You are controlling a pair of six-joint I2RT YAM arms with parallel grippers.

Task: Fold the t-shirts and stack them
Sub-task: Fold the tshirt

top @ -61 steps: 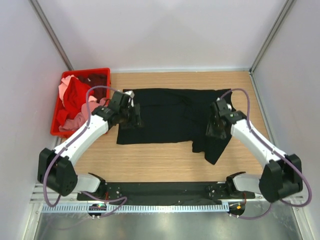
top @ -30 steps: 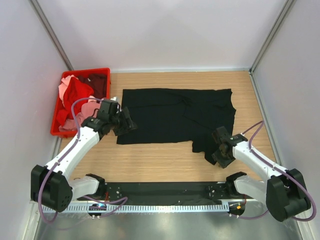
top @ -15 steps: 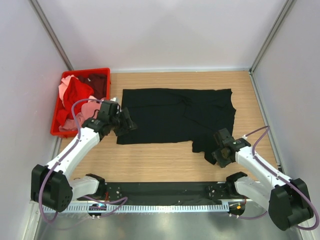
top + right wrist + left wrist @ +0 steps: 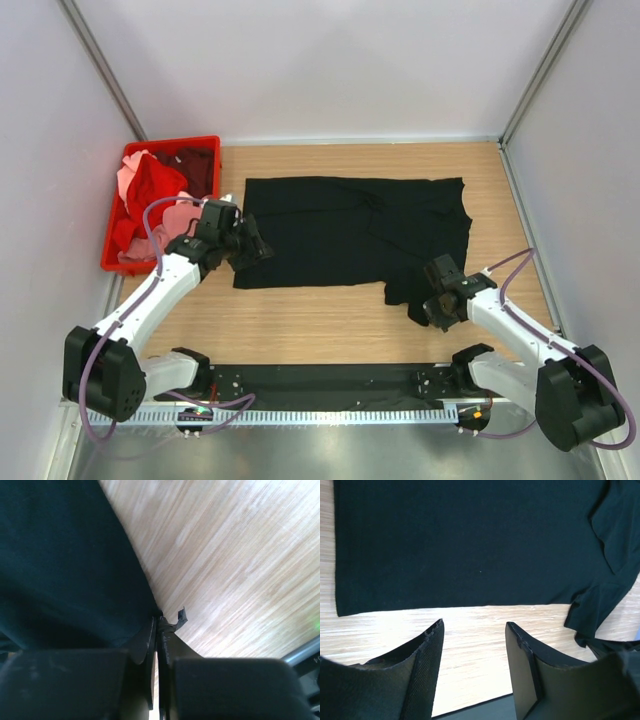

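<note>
My left gripper grabs the black t-shirt's near corner [image 4: 238, 284] [image 4: 342, 611] on the crate side next, to fold the t-shirt's near edge over evenly.
A black t-shirt [image 4: 340, 230] lies spread flat on the wooden table, one sleeve hanging toward the near right. My right gripper [image 4: 432, 305] sits at that sleeve's lower edge. In the right wrist view its jaws [image 4: 159, 617] are pressed together with a sliver of the black t-shirt [image 4: 65, 570] pinched at the tips. My left gripper [image 4: 252, 250] hovers at the shirt's near left corner, open. The left wrist view shows bare wood between its fingertips [image 4: 474, 625], with the black t-shirt [image 4: 470, 540] just beyond them. Red [image 4: 155, 185], pink [image 4: 135, 245] and maroon [image 4: 195, 170] t-shirts lie heaped in the crate.
A red plastic crate [image 4: 170, 143] stands at the table's far left. White walls close the table in on three sides. Bare wood [image 4: 320, 315] shows between the shirt and the black rail [image 4: 330, 380] that carries the arm bases.
My right arm moved down and back to the shirt's near edge. In the last half second my right gripper shut on the sleeve edge; the left barely moved.
</note>
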